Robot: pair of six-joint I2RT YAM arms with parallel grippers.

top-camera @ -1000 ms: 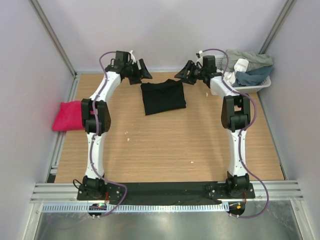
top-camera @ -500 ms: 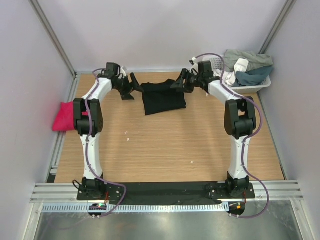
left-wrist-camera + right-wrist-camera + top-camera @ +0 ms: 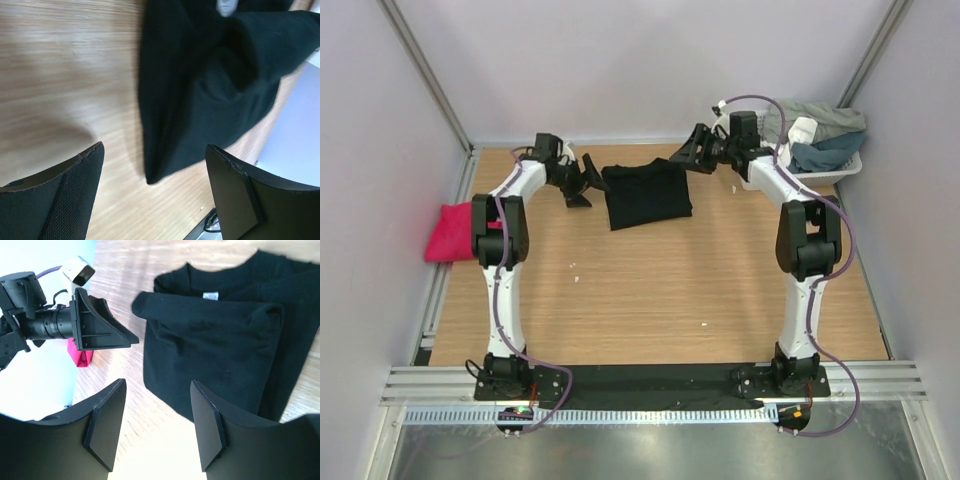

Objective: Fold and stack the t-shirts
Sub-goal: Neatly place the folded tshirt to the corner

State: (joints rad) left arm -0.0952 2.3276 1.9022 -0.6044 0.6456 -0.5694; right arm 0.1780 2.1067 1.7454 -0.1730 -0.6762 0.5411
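Note:
My left gripper next needs to grab the folded black t-shirt's side edge nearest the pink t-shirt [image 3: 457, 232], layers together, to stack the black t-shirt folded.
The black t-shirt [image 3: 647, 192] lies folded into a rough square on the wooden table [image 3: 650, 290], near the back. Its collar and white tag [image 3: 210, 295] show in the right wrist view. My left gripper [image 3: 585, 183] hangs open just left of the shirt's left edge [image 3: 165, 125], with a corner of the shirt showing between its fingers [image 3: 154, 148]. My right gripper [image 3: 698, 155] is open above the shirt's back right corner and holds nothing [image 3: 157, 385]. The pink t-shirt [image 3: 457, 232] lies neatly folded at the table's far left edge.
A white basket [image 3: 823, 176] with grey, white and blue-green clothes stands at the back right corner. Walls close in the back and both sides. The left arm's gripper [image 3: 100, 325] shows across the shirt in the right wrist view.
My left gripper has come forward and down from the back edge to the shirt's left side. The right gripper rose a little. The shirt has not moved.

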